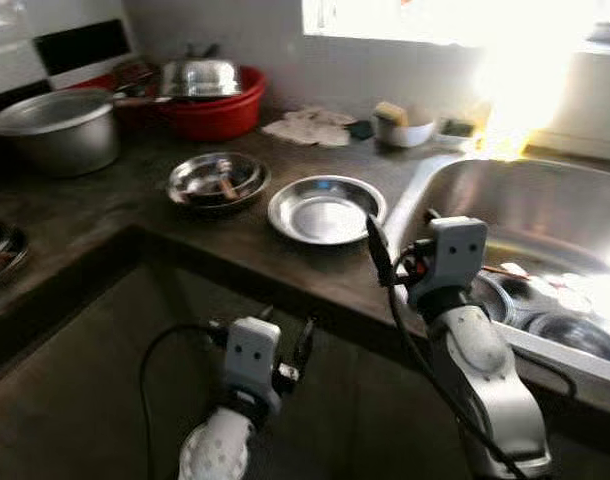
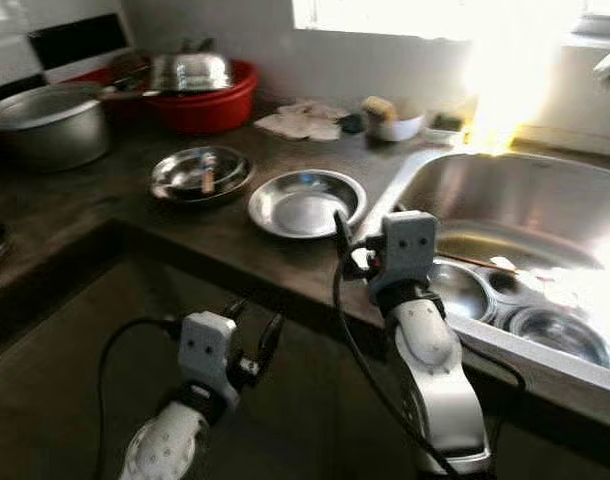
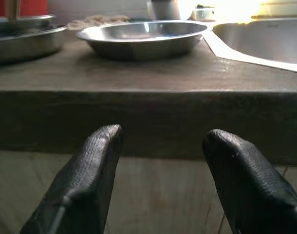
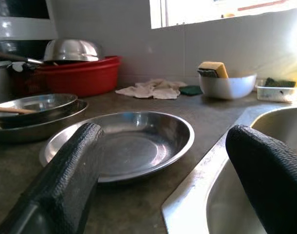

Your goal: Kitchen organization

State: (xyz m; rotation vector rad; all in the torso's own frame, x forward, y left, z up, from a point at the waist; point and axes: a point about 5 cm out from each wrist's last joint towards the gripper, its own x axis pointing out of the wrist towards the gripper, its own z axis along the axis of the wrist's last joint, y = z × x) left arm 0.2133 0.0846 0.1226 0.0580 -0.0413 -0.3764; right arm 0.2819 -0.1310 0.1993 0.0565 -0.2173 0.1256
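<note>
I need to pick up the round steel plate by its thin rim (image 1: 384, 213) with my right gripper next, because the broad dish (image 1: 327, 213) is wider than my open fingers.
A shallow steel plate (image 1: 327, 208) lies empty on the dark counter (image 1: 105, 200), just left of the steel sink (image 1: 545, 215). My right gripper (image 4: 163, 141) hovers low over the counter's front edge, open, pointing at this plate and the sink rim, with nothing between its fingers (image 4: 70, 170). Left of the plate sit stacked steel plates (image 1: 217, 182) with a utensil on top. My left gripper (image 3: 160, 141) hangs lower, in front of the counter's front face and below its edge. It is open and empty.
At the back stand a large steel pot (image 1: 60, 125), a red basin (image 1: 225, 115) holding a steel bowl (image 1: 200, 77), a white cloth (image 1: 307, 127) and a white bowl with a sponge (image 1: 403, 128). Steel bowls (image 1: 575, 330) lie in the sink. Bright window glare washes out the back right.
</note>
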